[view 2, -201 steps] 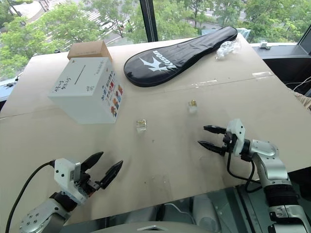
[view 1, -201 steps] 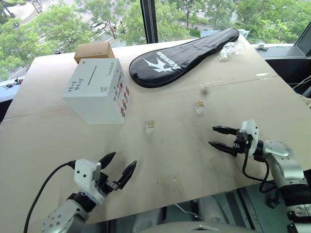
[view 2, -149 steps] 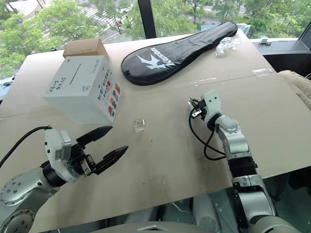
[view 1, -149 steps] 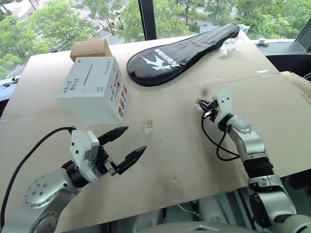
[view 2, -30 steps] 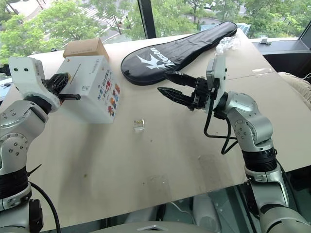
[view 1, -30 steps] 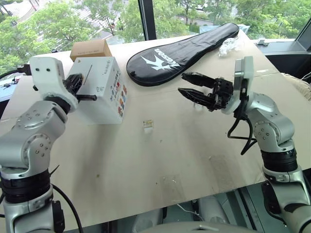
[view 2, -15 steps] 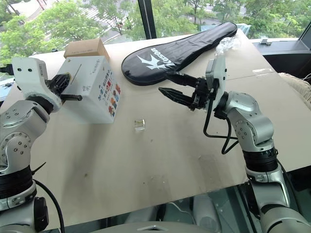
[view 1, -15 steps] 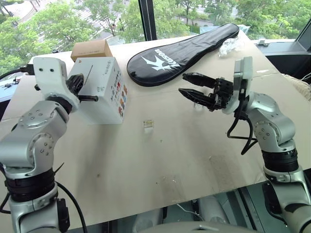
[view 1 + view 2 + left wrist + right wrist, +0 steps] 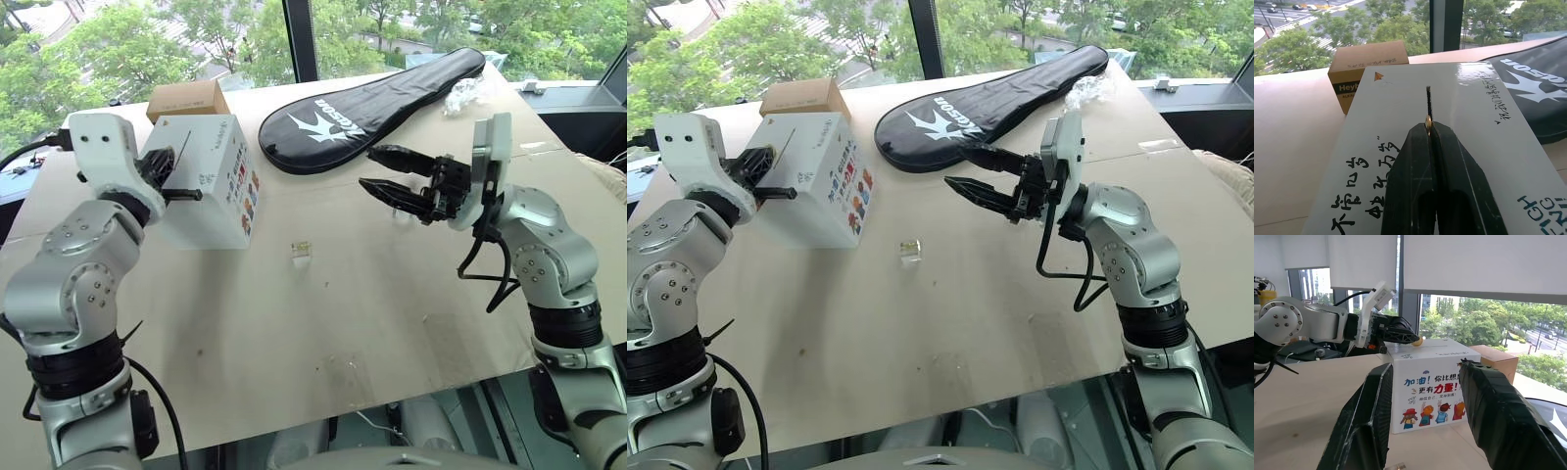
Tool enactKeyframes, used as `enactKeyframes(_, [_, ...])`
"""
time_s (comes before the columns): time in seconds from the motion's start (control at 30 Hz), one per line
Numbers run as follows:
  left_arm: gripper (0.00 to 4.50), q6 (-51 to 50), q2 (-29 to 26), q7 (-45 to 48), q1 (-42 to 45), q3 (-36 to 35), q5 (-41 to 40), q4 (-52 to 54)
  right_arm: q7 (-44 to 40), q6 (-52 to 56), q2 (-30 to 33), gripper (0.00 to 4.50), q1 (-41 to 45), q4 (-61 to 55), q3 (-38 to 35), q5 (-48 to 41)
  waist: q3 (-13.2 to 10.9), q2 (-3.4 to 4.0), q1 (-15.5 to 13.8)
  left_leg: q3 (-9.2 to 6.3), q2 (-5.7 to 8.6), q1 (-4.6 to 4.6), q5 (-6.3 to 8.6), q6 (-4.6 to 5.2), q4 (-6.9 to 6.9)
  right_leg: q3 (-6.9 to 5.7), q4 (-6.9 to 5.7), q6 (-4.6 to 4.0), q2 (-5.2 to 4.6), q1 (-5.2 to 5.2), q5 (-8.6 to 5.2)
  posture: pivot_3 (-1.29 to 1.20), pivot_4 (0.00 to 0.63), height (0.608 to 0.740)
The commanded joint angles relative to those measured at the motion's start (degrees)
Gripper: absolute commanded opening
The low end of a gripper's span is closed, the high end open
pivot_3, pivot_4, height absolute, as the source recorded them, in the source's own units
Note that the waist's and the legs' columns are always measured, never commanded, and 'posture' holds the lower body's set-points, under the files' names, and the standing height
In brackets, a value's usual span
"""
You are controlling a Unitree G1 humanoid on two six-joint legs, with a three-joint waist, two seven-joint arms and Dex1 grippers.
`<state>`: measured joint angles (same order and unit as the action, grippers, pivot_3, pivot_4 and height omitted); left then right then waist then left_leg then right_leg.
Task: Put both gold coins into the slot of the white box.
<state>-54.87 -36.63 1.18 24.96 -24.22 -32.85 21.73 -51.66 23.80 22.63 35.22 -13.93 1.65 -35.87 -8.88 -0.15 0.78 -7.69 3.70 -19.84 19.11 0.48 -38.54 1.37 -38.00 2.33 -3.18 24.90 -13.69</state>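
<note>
The gold coin (image 9: 1428, 120) stands on edge in line over the dark slot (image 9: 1427, 98) in the left wrist view. My left gripper should open now.
The white box (image 9: 211, 186) stands at the table's back left, its thin dark slot (image 9: 1427, 98) on the top face. My left gripper (image 9: 1429, 126) is shut on a gold coin (image 9: 1428, 120), holding it on edge just above the near end of the slot. From the right wrist view the same coin (image 9: 1420, 340) shows at the left fingertips over the box top. My right gripper (image 9: 367, 166) hovers over mid-table, open, pointing toward the box. A tiny golden speck sits at one of its fingertips (image 9: 1462, 362); I cannot tell if it is a coin.
A small clear holder (image 9: 301, 251) lies mid-table. A brown cardboard box (image 9: 189, 99) stands right behind the white box. A black racket cover (image 9: 362, 108) and crumpled clear plastic (image 9: 466, 95) lie at the back. Windows rise beyond the table's far edge.
Seconds ago the left gripper was open over the table's left front, and the right was low at mid-table, right of centre. The left has since risen to the box, shut on a coin; the right rose too. Over the last second both held still.
</note>
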Motion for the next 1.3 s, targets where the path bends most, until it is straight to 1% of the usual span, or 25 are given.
enactKeyframes(0.03, [0.00, -3.75, 0.79, 1.36, -1.20, 1.59, -0.38, -1.23, 0.16, -1.25, 0.09, 2.28, 1.10, -2.55, -0.62, -0.03, 0.00, 0.00, 0.00, -0.02, 0.00, 0.00, 0.00, 0.00, -0.01, -0.01, 0.00, 0.00, 0.00, -0.02, 0.00, 0.00, 0.150, 0.740])
enactKeyframes(0.5, [0.00, -5.19, 1.30, 2.16, -1.57, 0.19, 0.62, -1.23, -0.01, -1.41, -0.46, 2.28, 1.34, -2.18, -0.32, 0.32, 0.02, 0.01, 0.04, -0.05, 0.01, 0.02, 0.00, 0.00, -0.03, -0.04, 0.00, 0.00, -0.01, -0.05, 0.00, 0.00, 0.150, 0.740])
enactKeyframes(0.53, [0.53, -5.11, 1.31, 2.20, -1.58, 0.04, 0.71, -1.19, -0.03, -1.42, -0.53, 2.35, 1.35, -2.17, -0.33, 0.30, 0.02, 0.01, 0.05, -0.04, 0.01, 0.02, 0.00, 0.00, -0.03, -0.04, 0.00, 0.00, -0.01, -0.05, 0.00, 0.00, 0.150, 0.740])
enactKeyframes(0.6, [0.84, -4.66, 1.30, 2.48, -1.41, -0.17, 0.83, -1.18, -0.29, -1.65, -0.65, 2.35, 1.40, -2.05, -0.33, 0.35, 0.02, 0.01, 0.06, -0.04, 0.01, 0.02, 0.00, 0.00, -0.03, -0.04, 0.00, 0.00, -0.01, -0.05, 0.00, 0.00, 0.150, 0.740])
enactKeyframes(0.63, [1.62, -4.44, 1.44, 2.32, -1.26, -0.32, 1.06, -1.22, -0.36, -1.75, -0.74, 2.35, 1.45, -1.97, -0.34, 0.38, 0.02, 0.01, 0.07, -0.05, 0.01, 0.02, 0.00, 0.00, -0.03, -0.04, 0.00, 0.00, -0.01, -0.05, 0.00, 0.00, 0.150, 0.740])
enactKeyframes(0.67, [1.78, -3.94, 1.51, 2.31, -1.14, -0.46, 1.35, -1.34, -0.40, -1.84, -0.83, 2.35, 1.48, -1.92, -0.35, 0.36, 0.02, 0.01, 0.07, -0.05, 0.01, 0.02, 0.00, 0.00, -0.03, -0.04, 0.00, 0.00, -0.01, -0.05, 0.00, 0.00, 0.150, 0.740])
enactKeyframes(0.7, [2.45, -3.06, 1.40, 2.68, -1.07, -0.56, 1.57, -1.39, -0.37, -1.84, -0.92, 2.35, 1.52, -1.93, -0.40, 0.27, 0.02, 0.01, 0.06, -0.05, 0.01, 0.03, 0.00, 0.00, -0.03, -0.04, 0.00, 0.00, -0.01, -0.05, 0.00, 0.00, 0.150, 0.740])
enactKeyframes(0.73, [2.56, -2.21, 1.38, 2.90, -0.89, -0.89, 1.80, -1.45, -0.31, -1.82, -1.01, 2.35, 1.58, -1.87, -0.46, 0.20, 0.02, 0.01, 0.05, -0.05, 0.01, 0.03, 0.00, 0.00, -0.03, -0.04, 0.00, 0.00, -0.01, -0.05, 0.00, 0.00, 0.150, 0.740])
enactKeyframes(0.77, [2.91, -0.66, 1.28, 3.23, -0.65, -1.34, 2.25, -1.55, -0.25, -1.81, -1.06, 2.35, 1.58, -1.81, -0.49, 0.19, 0.02, 0.01, 0.05, -0.05, 0.01, 0.03, 0.00, 0.00, -0.03, -0.04, 0.00, 0.00, -0.01, -0.05, 0.00, 0.00, 0.150, 0.740])
enactKeyframes(0.87, [2.91, 3.33, 0.70, 4.76, 0.11, -3.22, 2.54, -1.59, -0.29, -1.81, -0.91, 2.35, 1.39, -1.60, -0.19, 0.79, 0.00, -0.02, -0.02, -0.07, 0.01, 0.01, 0.00, 0.00, -0.04, -0.08, 0.01, 0.00, -0.01, -0.05, 0.00, 0.00, 0.150, 0.740])
enactKeyframes(0.93, [2.91, 4.17, -0.19, 6.71, 0.31, -4.99, 0.99, -1.01, -0.42, -2.01, -0.59, 2.35, 1.08, -1.05, 0.53, 2.09, -0.04, -0.09, 0.05, -0.08, 0.01, -0.02, 0.00, 0.00, -0.04, -0.09, 0.02, 0.00, -0.01, -0.04, 0.00, 0.00, 0.150, 0.740])
enactKeyframes(1.0, [2.91, 5.58, -1.85, 10.03, -0.47, -6.91, -0.28, -0.24, 1.21, -2.24, -0.65, 2.35, 0.56, -0.20, 1.95, 5.16, -0.04, -0.10, 0.30, -0.09, 0.01, -0.05, 0.00, 0.00, -0.04, -0.10, 0.05, 0.00, -0.01, -0.02, 0.00, 0.00, 0.150, 0.740])
enactKeyframes(1.07, [2.91, 6.69, -3.87, 15.73, -2.08, -11.01, -4.07, 1.21, 3.38, -2.91, -1.51, 2.35, -0.07, 1.19, 4.82, 9.33, -0.05, -0.12, 0.73, -0.05, 0.00, -0.07, 0.00, 0.00, 0.03, -0.07, 0.07, 0.00, 0.00, 0.05, 0.00, 0.00, 0.150, 0.740])
enactKeyframes(1.17, [2.91, 6.05, -7.45, 25.82, -7.24, -16.35, -11.72, 4.79, 5.69, -3.94, -3.74, 2.35, 0.20, 4.82, 9.02, 14.44, -0.03, -0.16, 1.81, 0.02, -0.03, -0.15, 0.00, -0.01, 0.13, -0.01, 0.05, 0.00, 0.01, 0.25, 0.00, 0.00, 0.150, 0.740])
enactKeyframes(1.2, [2.91, 4.98, -9.06, 29.93, -10.46, -18.20, -14.46, 6.23, 5.33, -5.34, -4.13, 2.35, 0.50, 6.61, 10.95, 16.65, -0.03, -0.15, 1.79, 0.07, -0.02, -0.15, 0.00, -0.01, 0.16, 0.01, 0.04, 0.00, 0.00, 0.30, 0.00, 0.00, 0.150, 0.740])
enactKeyframes(1.3, [2.91, 1.65, -13.67, 42.37, -23.93, -24.59, -19.90, 10.85, 3.63, -7.38, -6.17, 2.35, 1.66, 12.57, 16.71, 21.39, -0.04, -0.14, 2.45, 0.15, -0.04, -0.17, 0.00, -0.01, 0.20, 0.06, 0.07, -0.01, 0.00, 0.34, 0.00, 0.00, 0.150, 0.740])
